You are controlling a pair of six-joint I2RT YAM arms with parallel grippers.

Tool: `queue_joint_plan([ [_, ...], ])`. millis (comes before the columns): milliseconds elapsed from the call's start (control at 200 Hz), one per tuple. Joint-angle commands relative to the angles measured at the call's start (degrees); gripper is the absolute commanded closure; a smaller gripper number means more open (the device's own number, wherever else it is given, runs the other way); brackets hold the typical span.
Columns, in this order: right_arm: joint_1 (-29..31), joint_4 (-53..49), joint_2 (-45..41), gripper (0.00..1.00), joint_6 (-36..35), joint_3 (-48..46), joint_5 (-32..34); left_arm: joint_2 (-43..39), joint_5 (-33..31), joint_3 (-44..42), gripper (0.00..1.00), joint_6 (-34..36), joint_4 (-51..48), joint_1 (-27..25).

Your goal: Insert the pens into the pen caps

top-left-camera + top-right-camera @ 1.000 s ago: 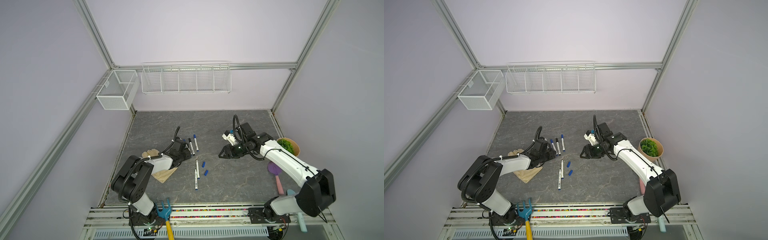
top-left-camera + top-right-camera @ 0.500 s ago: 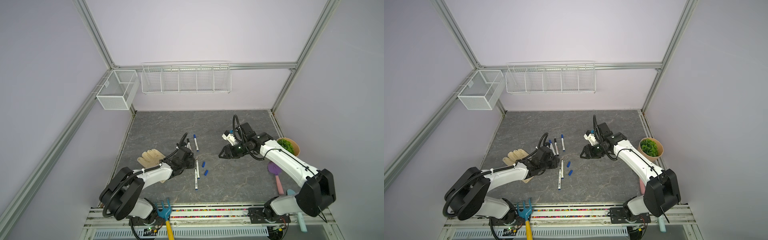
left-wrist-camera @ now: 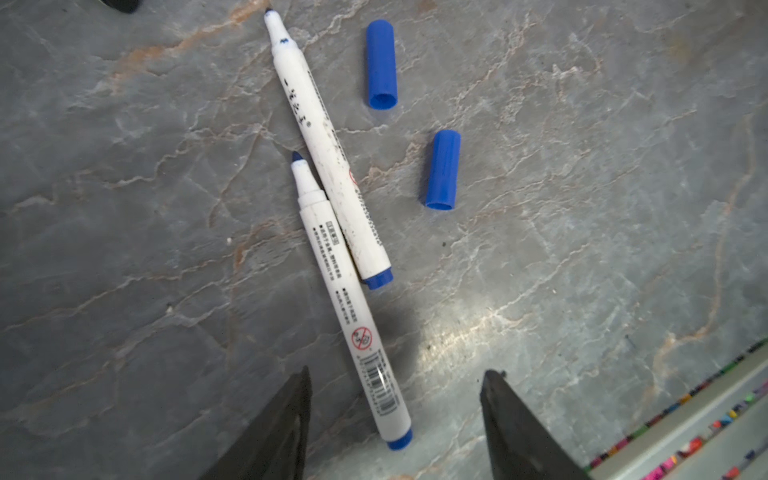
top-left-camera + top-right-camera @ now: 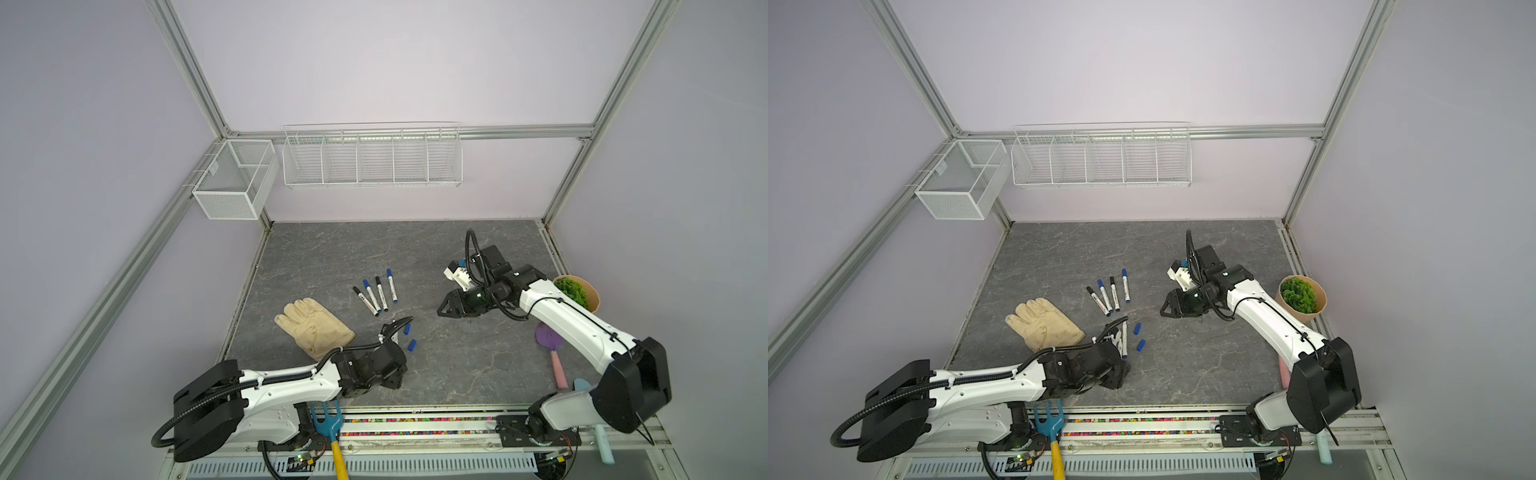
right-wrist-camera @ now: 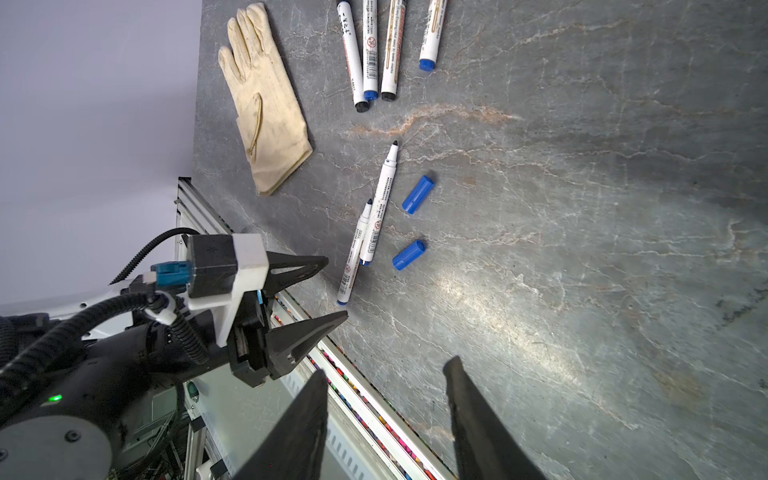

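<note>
I should next grab the nearer pen by its body near the blue end plug with my left gripper. The pen's felt tip then stays free, so the pen can go into a cap.
Two uncapped white pens [image 3: 328, 149] [image 3: 353, 307] lie side by side on the grey table, felt tips pointing away from my left gripper. Two loose blue pen caps [image 3: 381, 64] [image 3: 444, 168] lie just beside them, also in both top views [image 4: 407, 329] [image 4: 1141, 344]. My left gripper [image 3: 399, 374] is open, low near the table's front edge, its fingers either side of the nearer pen's blue end plug without touching it. Several capped pens [image 4: 374, 293] lie in a row farther back. My right gripper [image 4: 442, 309] hovers open and empty at mid right.
A cream glove [image 4: 313, 328] lies left of the pens. A pot with a green plant [image 4: 577, 293] and a purple trowel [image 4: 548, 336] are at the right edge. A blue garden fork [image 4: 328, 424] rests on the front rail. Wire baskets [image 4: 372, 156] hang on the back wall.
My left arm has swung from beside the row of capped pens toward the front, uncovering the glove, and its jaws have opened wider over the uncapped pens. The right arm has not moved.
</note>
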Motion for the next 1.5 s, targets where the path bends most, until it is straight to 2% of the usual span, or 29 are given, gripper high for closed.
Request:
queue_joint_plan([
  [0, -0.41, 0.06, 0.55, 0.51, -1.09, -0.62, -0.92, 4.30, -4.42, 4.47, 0.40, -1.71, -5.09, -0.33],
  [130, -0.38, -0.03, 0.04, 0.51, -1.29, -0.88, -0.57, 8.34, -5.28, 7.08, 0.53, -2.10, -7.95, -0.42],
  [255, -0.33, -0.03, -0.38, 0.51, -1.36, -1.10, -0.42, 8.80, -4.60, 6.96, 0.63, -4.24, -10.59, -0.50],
  [550, -0.38, 0.49, -0.18, 0.51, -1.03, -1.32, -0.83, 4.27, -1.63, 1.17, 0.64, -7.77, -8.17, -0.48],
  [775, -0.40, 0.67, -0.45, 0.51, -0.65, -1.67, -0.88, 5.93, -2.22, -0.07, 0.67, -8.88, -7.05, -0.33],
  [900, -0.36, 0.48, -0.42, 0.52, -0.57, -1.43, -0.90, 8.24, -2.04, -0.05, 0.75, -8.79, -6.44, 0.06],
  [1069, -0.37, 0.23, -0.88, 0.52, -0.57, -1.19, -1.17, 9.13, -3.61, 0.03, 0.97, -10.43, -8.02, 0.88],
  [1094, -0.36, 0.14, -0.97, 0.52, -0.61, -1.15, -1.08, 8.53, -4.09, 0.03, 1.00, -10.46, -8.05, 0.93],
  [1204, -0.36, 0.03, -1.15, 0.52, -0.61, -0.67, -1.67, 1.79, -7.02, -0.50, 1.00, -8.10, -6.14, 1.06],
  [1389, 1.73, 1.94, -0.98, 0.52, -0.39, 0.68, -5.49, -15.98, -6.10, -4.78, 1.00, 6.17, 8.48, 1.05],
  [1494, 4.53, 4.09, 0.21, 0.52, 0.18, 2.41, -6.96, -22.57, -4.99, -5.46, 1.00, 10.03, 12.12, 1.54],
])
